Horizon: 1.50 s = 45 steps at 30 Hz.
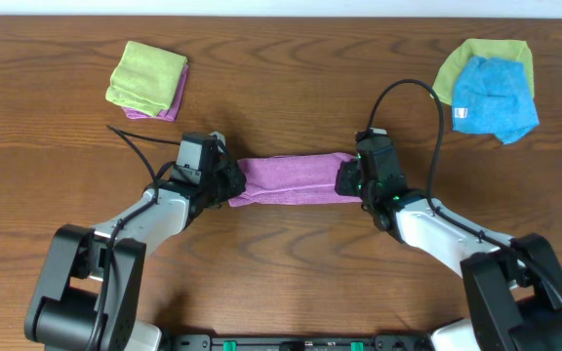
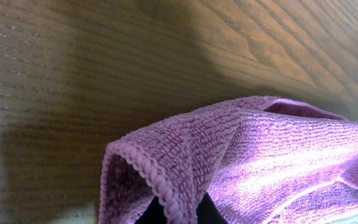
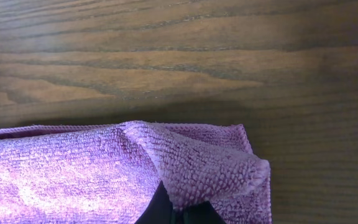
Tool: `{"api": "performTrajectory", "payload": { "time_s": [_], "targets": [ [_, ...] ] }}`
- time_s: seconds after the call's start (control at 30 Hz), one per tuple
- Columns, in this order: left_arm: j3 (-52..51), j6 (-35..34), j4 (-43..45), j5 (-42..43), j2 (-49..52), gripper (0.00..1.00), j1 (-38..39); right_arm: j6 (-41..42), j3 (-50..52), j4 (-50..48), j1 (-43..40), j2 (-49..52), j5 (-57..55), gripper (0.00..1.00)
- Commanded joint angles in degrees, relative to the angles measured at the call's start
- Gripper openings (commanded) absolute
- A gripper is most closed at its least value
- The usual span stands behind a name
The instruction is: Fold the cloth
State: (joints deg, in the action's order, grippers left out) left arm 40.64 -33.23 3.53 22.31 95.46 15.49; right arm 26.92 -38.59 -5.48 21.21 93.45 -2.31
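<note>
The cloth is drawn out between the grippers and would land on the flat table. My left gripper needs to open.
The cloth (image 1: 289, 178) is lilac microfibre, drawn into a long narrow band across the middle of the table. My left gripper (image 1: 224, 185) is shut on its left end, and my right gripper (image 1: 351, 180) is shut on its right end. In the left wrist view the cloth (image 2: 253, 162) bunches over my left gripper (image 2: 178, 214), with a hemmed edge curling up. In the right wrist view a folded corner of the cloth (image 3: 191, 165) is pinched in my right gripper (image 3: 179, 214). No white tag shows.
A lime-green cloth (image 1: 147, 74) lies folded on a small purple folded cloth (image 1: 170, 101) at the back left. A blue cloth (image 1: 494, 97) lies on another lime-green cloth (image 1: 476, 57) at the back right. Cables loop over both arms.
</note>
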Motion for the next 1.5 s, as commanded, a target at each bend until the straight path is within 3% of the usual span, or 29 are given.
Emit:
{"api": "performTrajectory", "payload": {
  "time_s": [0.0,0.07,0.13,0.17,0.23,0.27,0.37,0.43,0.63,0.67,0.9,0.93,1.07,1.1,1.17,1.3,1.47],
  "targets": [
    [0.46,-0.17,-0.48,-6.05,0.81,0.06,-1.22,-0.87,-0.74,-0.04,-2.19,1.25,-10.10,0.02],
    [0.48,-0.15,-0.48,-6.21,0.81,0.06,-1.22,-0.87,-0.74,0.02,-2.19,1.40,-10.91,0.06],
    [0.48,0.42,-0.48,-6.23,0.81,0.09,-1.22,-0.87,-0.74,-0.04,-2.16,1.40,-12.04,0.24],
    [0.48,0.92,-0.48,-6.23,0.81,0.16,-1.25,-0.87,-0.74,-0.11,-2.19,1.40,-12.55,0.34],
    [0.48,2.03,-0.52,-6.19,0.74,0.29,-1.33,-0.92,-0.76,-0.11,-2.19,1.38,-12.98,0.42],
    [0.48,2.29,-0.52,-6.16,0.61,0.33,-1.40,-0.92,-0.76,-0.11,-2.19,1.33,-12.96,0.44],
    [0.59,2.86,-0.52,-5.35,-0.28,0.61,-1.70,-0.87,-0.81,-0.09,-2.16,1.27,-12.92,0.45],
    [0.94,3.91,-0.74,-4.81,-1.20,0.73,-1.75,-0.85,-0.85,0.09,-2.16,1.03,-12.90,0.46],
    [3.32,6.29,-6.19,-4.92,-5.99,0.97,-2.49,-0.59,-0.85,1.20,-2.16,-2.38,-12.48,0.48],
    [3.61,6.32,-7.17,-4.90,-6.67,0.98,-2.69,-0.15,-0.85,1.68,-2.16,-3.19,-12.48,0.48],
    [4.57,5.29,-9.68,-4.22,-10.82,0.98,-3.06,0.98,-0.85,6.64,-2.16,-9.57,-12.22,0.50],
    [4.59,4.44,-9.49,-4.11,-11.34,0.93,-3.04,2.32,-0.85,8.07,-2.19,-10.43,-12.22,0.51],
    [4.59,2.69,-7.50,-0.31,-11.47,0.31,-3.02,9.07,-0.85,13.33,-2.93,-12.57,-7.17,0.62],
    [4.59,2.25,-7.13,0.28,-11.08,0.19,-2.99,10.45,-0.85,13.99,-3.39,-12.57,-4.70,0.63],
    [4.59,1.86,-6.23,1.07,-9.90,0.07,-2.93,13.27,-0.83,14.99,-4.46,-12.39,-0.20,0.65],
    [4.59,1.86,-4.09,2.84,-6.69,0.06,-2.47,14.64,-0.81,15.04,-6.43,-12.11,5.46,0.74],
    [4.59,1.86,-1.66,3.04,-2.51,0.06,-0.74,15.45,-0.68,15.19,-8.39,-11.39,9.44,0.76]
  ]
}}
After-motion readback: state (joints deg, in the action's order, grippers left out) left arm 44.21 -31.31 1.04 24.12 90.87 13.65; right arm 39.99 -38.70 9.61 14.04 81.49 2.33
